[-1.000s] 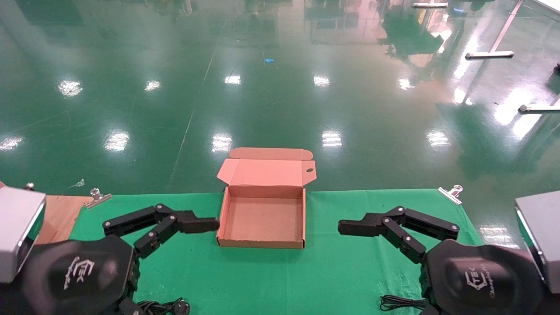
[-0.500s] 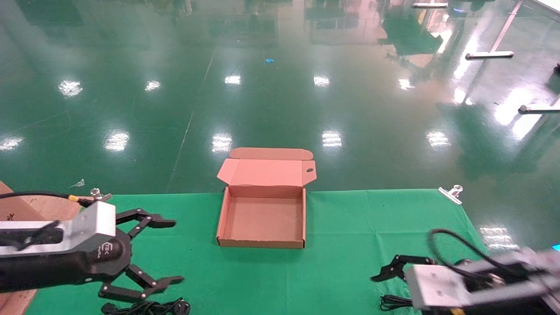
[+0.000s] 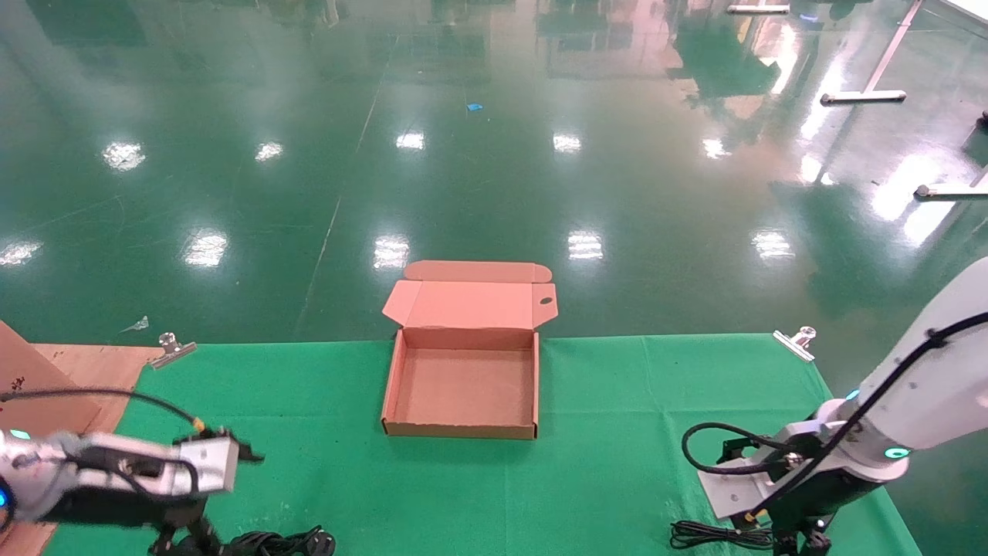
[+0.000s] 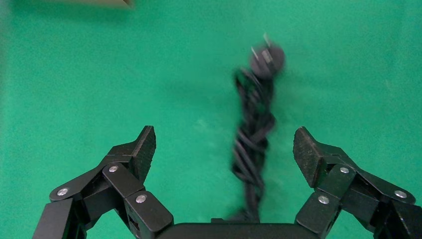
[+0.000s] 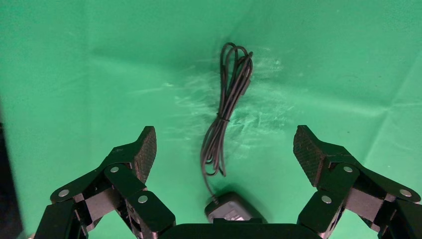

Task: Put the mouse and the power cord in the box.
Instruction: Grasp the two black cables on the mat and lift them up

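Observation:
The slack loops of the mouse's cable spread out at both ends, and its parts come together at the middle. I need to grip the mouse's cable at its tied middle [image 5: 223, 118] next with my right gripper.
The box [image 3: 463, 384] stands open in the middle of the green cloth, its lid tipped back and its inside bare. The power cord [image 3: 287, 543] lies bundled at the front left edge. In the left wrist view the power cord [image 4: 254, 142] runs up to its round plug [image 4: 267, 58], and my left gripper [image 4: 224, 140] hangs open above it, its jaws wide on either side. The mouse [image 5: 232, 209] lies at the front right with its thin cable [image 5: 226, 114] looped beyond it. My right gripper [image 5: 224, 140] is open above the mouse, touching nothing.
Green cloth [image 3: 610, 455] covers the table. Metal clips [image 3: 171, 349] [image 3: 797, 341] hold its far corners. A wooden board [image 3: 73, 371] shows at the left edge. The left arm [image 3: 116, 471] and right arm [image 3: 864, 440] sit low at the front corners.
Both arms have pulled back from beside the box to the table's front corners. Their grippers now point down, the left over the power cord and the right over the mouse.

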Controlling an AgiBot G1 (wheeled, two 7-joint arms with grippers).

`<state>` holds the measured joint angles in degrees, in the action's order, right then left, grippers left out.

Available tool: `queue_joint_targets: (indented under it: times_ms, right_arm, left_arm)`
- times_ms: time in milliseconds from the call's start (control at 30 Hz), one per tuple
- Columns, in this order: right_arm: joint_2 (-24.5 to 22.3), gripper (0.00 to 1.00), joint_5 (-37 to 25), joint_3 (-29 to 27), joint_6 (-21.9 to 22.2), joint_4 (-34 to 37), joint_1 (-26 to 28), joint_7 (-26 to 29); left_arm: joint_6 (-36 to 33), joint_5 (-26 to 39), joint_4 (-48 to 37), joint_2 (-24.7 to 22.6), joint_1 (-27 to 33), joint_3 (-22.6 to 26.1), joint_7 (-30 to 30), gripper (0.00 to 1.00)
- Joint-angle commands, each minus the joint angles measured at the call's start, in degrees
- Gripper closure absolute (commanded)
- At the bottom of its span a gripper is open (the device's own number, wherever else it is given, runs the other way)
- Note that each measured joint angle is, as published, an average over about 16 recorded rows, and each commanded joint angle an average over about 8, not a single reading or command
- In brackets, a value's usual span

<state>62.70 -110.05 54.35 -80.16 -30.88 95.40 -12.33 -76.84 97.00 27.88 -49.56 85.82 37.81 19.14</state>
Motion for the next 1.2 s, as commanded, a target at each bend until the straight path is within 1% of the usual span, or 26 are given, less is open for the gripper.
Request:
queue_joint_targets:
  times_ms: [33, 200, 300, 433, 533, 667, 900, 933, 967, 1167, 1200]
  right_arm:
    - [2.11, 0.00, -1.54, 0.78, 2.48, 4.35, 0.12, -2.33]
    - [5.53, 0.00, -2.05, 0.93, 8.12, 12.93, -0.37, -7.11]
    - [6.82, 0.00, -1.92, 0.66, 12.35, 16.97, -1.09, -9.06]
    - [7.95, 0.00, -1.59, 0.16, 18.32, 20.66, -2.31, -10.75]
    - [8.59, 0.00, -1.24, -0.20, 21.51, 22.42, -3.00, -11.84]
    - [9.07, 0.00, -0.45, -0.76, 23.25, 24.18, -3.30, -13.26]
    - [9.02, 0.00, 1.02, -1.72, 23.00, 26.47, -3.25, -15.50]
    - [8.98, 0.07, 1.17, -1.81, 22.86, 26.73, -3.27, -15.80]
    - [8.94, 0.18, 1.31, -1.90, 22.73, 26.99, -3.31, -16.09]
    - [8.83, 0.93, 1.95, -2.32, 22.39, 28.12, -3.48, -17.52]
    - [8.83, 0.99, 2.05, -2.39, 22.39, 28.26, -3.47, -17.69]
  left_arm:
    - [0.47, 1.74, -3.21, -1.40, 0.61, 1.10, 2.04, 0.00]
    - [2.21, 3.07, -10.13, -4.36, 1.40, 2.00, 5.78, 0.00]
    - [3.28, 3.60, -13.56, -5.91, 1.85, 2.35, 7.56, 0.00]
    - [4.48, 4.14, -17.20, -7.53, 2.28, 2.70, 9.45, 0.00]
    - [5.11, 4.41, -19.35, -8.35, 2.59, 2.89, 10.50, 0.00]
    - [6.10, 4.79, -21.58, -9.06, 3.02, 3.11, 11.53, 0.00]
    - [7.88, 4.53, -24.46, -9.91, 3.30, 2.89, 12.22, 0.00]
    - [8.07, 4.48, -24.77, -10.02, 3.32, 2.85, 12.23, 0.10]
    - [8.28, 4.43, -25.07, -10.12, 3.33, 2.81, 12.23, 0.23]
    - [9.66, 4.14, -26.22, -10.40, 3.41, 2.59, 12.44, 0.98]
    - [9.92, 4.12, -26.32, -10.39, 3.43, 2.58, 12.55, 1.00]
